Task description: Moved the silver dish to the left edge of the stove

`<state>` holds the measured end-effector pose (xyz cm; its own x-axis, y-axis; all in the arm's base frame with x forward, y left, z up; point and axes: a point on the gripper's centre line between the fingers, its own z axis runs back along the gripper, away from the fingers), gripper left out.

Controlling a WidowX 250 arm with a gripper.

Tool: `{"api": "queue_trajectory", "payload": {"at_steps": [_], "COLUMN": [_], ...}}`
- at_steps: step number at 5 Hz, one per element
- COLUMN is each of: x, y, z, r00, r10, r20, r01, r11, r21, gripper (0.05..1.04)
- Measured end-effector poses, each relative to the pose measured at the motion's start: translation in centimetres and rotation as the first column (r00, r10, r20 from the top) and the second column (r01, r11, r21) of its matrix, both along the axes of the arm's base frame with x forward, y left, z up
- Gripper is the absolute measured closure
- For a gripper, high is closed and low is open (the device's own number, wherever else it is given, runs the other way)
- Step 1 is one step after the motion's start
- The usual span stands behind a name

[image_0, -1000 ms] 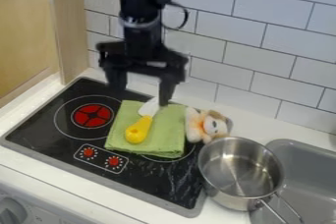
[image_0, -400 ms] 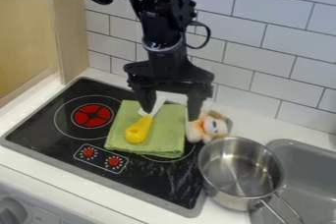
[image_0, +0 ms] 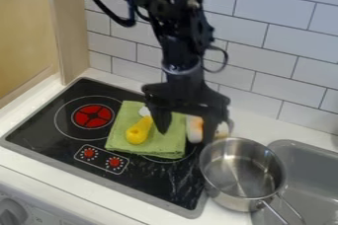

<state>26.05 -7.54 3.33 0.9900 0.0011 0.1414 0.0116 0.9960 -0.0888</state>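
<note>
My gripper grabs the silver dish by its rim next, to shift it to the left edge of the stove (image_0: pixel 151 182).
The gripper (image_0: pixel 186 137) hangs over the right part of the green cloth, its two fingers spread apart with the cloth and part of the plush toy seen between them. Its right finger is close to the pot's upper left rim. The silver dish, a metal pot (image_0: pixel 241 172) with a wire-like handle, stands upright at the right edge of the stove (image_0: pixel 151 182), between it and the sink. Nothing is inside the pot.
A green cloth (image_0: pixel 173 140) lies on the stove with a yellow-handled utensil (image_0: pixel 139 131) on it. A plush toy (image_0: pixel 195 129) sits behind the gripper. The grey sink (image_0: pixel 307 169) is at the right, a tiled wall at the back.
The gripper has moved right and down, from above the back of the cloth toward the pot, and now covers much of the plush toy. It stays open; the pot has not moved.
</note>
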Motion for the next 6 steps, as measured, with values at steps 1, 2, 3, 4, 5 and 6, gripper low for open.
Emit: {"api": "queue_trajectory", "payload": {"at_steps": [1, 2, 3, 4, 5, 6], "x": [-0.3, -0.6, -0.1, -0.1, -0.2, -0.4], "y": [-1.2, -1.7, -2.6, -2.3, -2.2, -2.0], "z": [-0.8, -1.7, -2.2, -2.5, -2.9, -3.0], "r00": [0.999, 0.997, 0.996, 0.996, 0.995, 0.994], "r10": [-0.033, -0.052, -0.063, -0.048, -0.046, -0.044], "r20": [-0.030, -0.058, -0.067, -0.070, -0.083, -0.101], "r01": [0.033, 0.053, 0.064, 0.051, 0.050, 0.050], "r11": [0.999, 0.998, 0.998, 0.998, 0.998, 0.997], "r21": [0.011, 0.017, 0.016, 0.037, 0.048, 0.060], "gripper": [0.085, 0.085, 0.137, 0.444, 0.750, 0.948]}}
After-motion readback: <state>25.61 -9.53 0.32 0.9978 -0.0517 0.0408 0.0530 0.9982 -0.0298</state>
